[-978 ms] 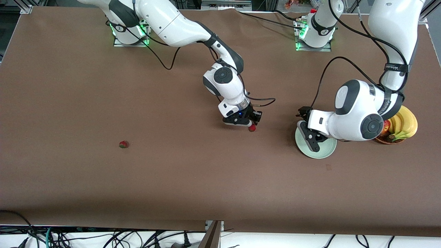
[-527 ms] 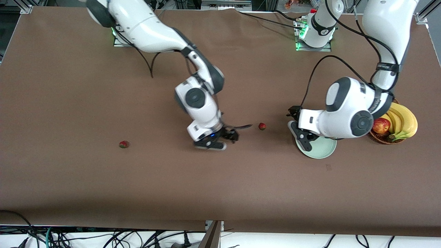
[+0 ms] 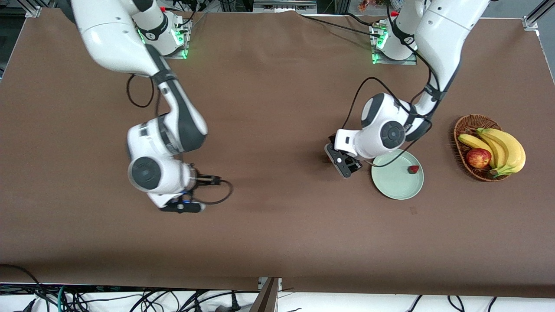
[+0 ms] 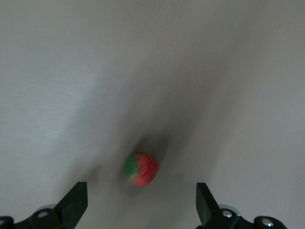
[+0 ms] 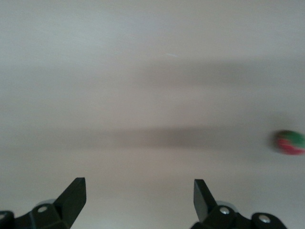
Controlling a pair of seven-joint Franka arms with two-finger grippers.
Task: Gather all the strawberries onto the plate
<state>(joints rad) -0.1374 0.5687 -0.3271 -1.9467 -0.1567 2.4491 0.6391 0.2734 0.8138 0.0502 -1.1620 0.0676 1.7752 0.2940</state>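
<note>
My left gripper grabs the second strawberry by its leafy green cap and red tip (image 4: 142, 169) next, to collect it onto the pale green plate.
The pale green plate (image 3: 392, 184) lies toward the left arm's end of the table, with one strawberry (image 3: 414, 169) on it near its rim. My left gripper (image 3: 342, 164) is open just beside the plate, low over the table. In the left wrist view a second strawberry (image 4: 141, 169) lies on the table between the open fingers of the left gripper (image 4: 139, 193); the gripper hides it in the front view. My right gripper (image 3: 182, 206) is open over the table toward the right arm's end. A third strawberry (image 5: 289, 142) shows off to one side of it (image 5: 138, 183).
A brown wicker basket (image 3: 466, 123) with bananas (image 3: 505, 147) and a red apple (image 3: 478, 157) stands at the left arm's end, beside the plate. The brown table (image 3: 277, 234) stretches wide nearer the front camera.
My right gripper let go of a strawberry at mid-table and swung toward the right arm's end. My left gripper moved off the plate to that strawberry, uncovering the one on the plate.
</note>
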